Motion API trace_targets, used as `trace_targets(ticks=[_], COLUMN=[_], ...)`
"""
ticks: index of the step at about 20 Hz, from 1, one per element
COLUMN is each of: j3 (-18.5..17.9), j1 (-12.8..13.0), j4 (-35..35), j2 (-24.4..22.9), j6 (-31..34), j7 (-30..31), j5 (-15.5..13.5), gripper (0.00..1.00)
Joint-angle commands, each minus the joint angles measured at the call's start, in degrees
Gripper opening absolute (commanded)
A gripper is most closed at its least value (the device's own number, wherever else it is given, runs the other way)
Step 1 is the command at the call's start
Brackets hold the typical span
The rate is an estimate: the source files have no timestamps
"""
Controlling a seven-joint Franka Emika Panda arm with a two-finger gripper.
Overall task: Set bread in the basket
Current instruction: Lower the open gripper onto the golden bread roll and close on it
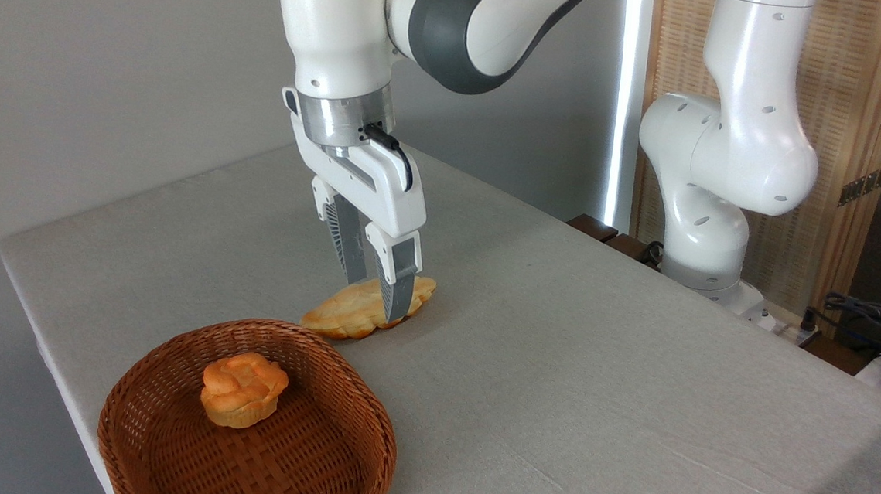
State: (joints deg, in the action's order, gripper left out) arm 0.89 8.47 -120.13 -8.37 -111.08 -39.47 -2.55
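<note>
My gripper is to put the long loaf into the wicker basket, so next it should grab the loaf by its braided middle (pixel 360 308).
The bread (pixel 331 315), a long pale golden braided loaf, lies flat on the grey table (pixel 594 382) just behind the basket. My gripper (pixel 376 298) has come down over the loaf's right half. It is open, with one finger behind the loaf and the other finger (pixel 397 294) in front of it, hiding part of the loaf. The basket (pixel 169 352), round, reddish-brown wicker, sits at the table's front left corner. In it stands a small orange-golden knotted bun (pixel 243 388).
The white arm base (pixel 710 219) stands at the table's far right edge, in front of a wooden screen. Cables lie at the far right. The table's left edge runs close beside the basket.
</note>
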Motion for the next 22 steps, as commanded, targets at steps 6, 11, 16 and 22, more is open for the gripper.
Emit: trace_targets(ticks=[6,11,16,22], j3=[-0.81,-0.80,-0.72,-0.80], j1=[5.68,7.62,8.76,9.64], j4=[-2.65,-2.65,-2.65,-2.65], j2=[-0.07,2.65,4.06,5.65], j6=[-1.60,-1.95,-2.91,-4.23], j7=[-0.44,-0.43,-0.43,-0.43], j5=[-0.09,-0.70,-0.71,-0.71], gripper=[1.00,1.00,1.00,1.00])
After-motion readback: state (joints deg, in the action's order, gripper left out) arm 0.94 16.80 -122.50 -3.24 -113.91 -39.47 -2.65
